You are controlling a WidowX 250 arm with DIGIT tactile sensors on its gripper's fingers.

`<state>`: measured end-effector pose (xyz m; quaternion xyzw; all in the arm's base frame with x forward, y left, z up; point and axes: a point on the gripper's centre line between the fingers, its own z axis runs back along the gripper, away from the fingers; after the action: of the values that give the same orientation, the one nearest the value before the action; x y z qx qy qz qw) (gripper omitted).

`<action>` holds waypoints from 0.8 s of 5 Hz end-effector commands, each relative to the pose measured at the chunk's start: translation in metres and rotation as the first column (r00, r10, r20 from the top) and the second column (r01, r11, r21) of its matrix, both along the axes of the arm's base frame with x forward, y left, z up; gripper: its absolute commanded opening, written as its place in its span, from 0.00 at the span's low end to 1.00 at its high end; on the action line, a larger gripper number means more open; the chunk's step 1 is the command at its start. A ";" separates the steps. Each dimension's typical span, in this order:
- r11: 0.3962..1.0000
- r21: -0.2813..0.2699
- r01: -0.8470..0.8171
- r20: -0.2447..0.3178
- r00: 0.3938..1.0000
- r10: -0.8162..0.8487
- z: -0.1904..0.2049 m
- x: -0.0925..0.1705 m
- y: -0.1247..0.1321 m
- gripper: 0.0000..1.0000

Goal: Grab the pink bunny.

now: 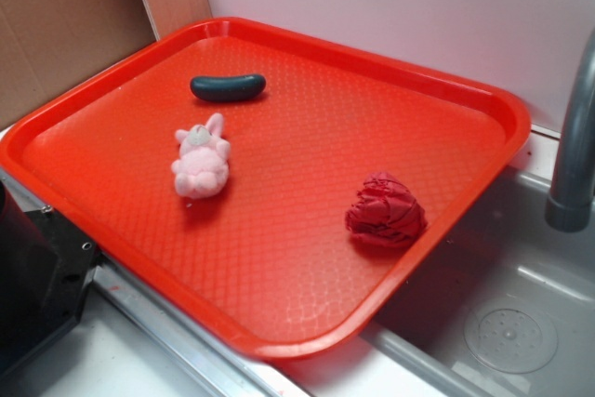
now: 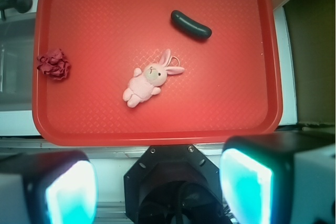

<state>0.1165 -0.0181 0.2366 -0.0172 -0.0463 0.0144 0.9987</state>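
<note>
My gripper grabs the pink bunny by its head [image 1: 199, 138] next, to pick the bunny off the red tray.
The pink bunny [image 1: 201, 161] lies on its back on the red tray [image 1: 437, 90], left of the tray's middle, ears pointing toward the far side. In the wrist view the bunny [image 2: 149, 79] lies near the tray's centre, far ahead of my gripper. My gripper [image 2: 157, 190] is open and empty, its two pads [image 2: 71, 192] wide apart, high above the tray's near edge. The gripper does not show in the exterior view.
A dark green sausage-shaped thing [image 1: 228, 86] lies beyond the bunny near the tray's far side. A dark red wrinkly cloth ball [image 1: 385, 210] sits at the tray's right. A grey faucet [image 1: 575, 155] and sink [image 1: 521, 323] are to the right. A black robot base [image 1: 37, 276] is at left.
</note>
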 end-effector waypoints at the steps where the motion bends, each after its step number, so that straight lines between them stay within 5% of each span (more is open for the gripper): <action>1: 1.000 0.000 0.000 0.000 1.000 0.000 0.000 0.000 0.000 1.00; 2: 0.991 -0.043 -0.127 0.005 0.992 0.128 -0.005 0.004 0.001 1.00; 4: 0.874 -0.101 -0.475 0.039 0.876 0.481 -0.028 0.013 0.003 1.00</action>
<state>0.1264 -0.0158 0.1997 -0.0496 -0.0663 0.2649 0.9607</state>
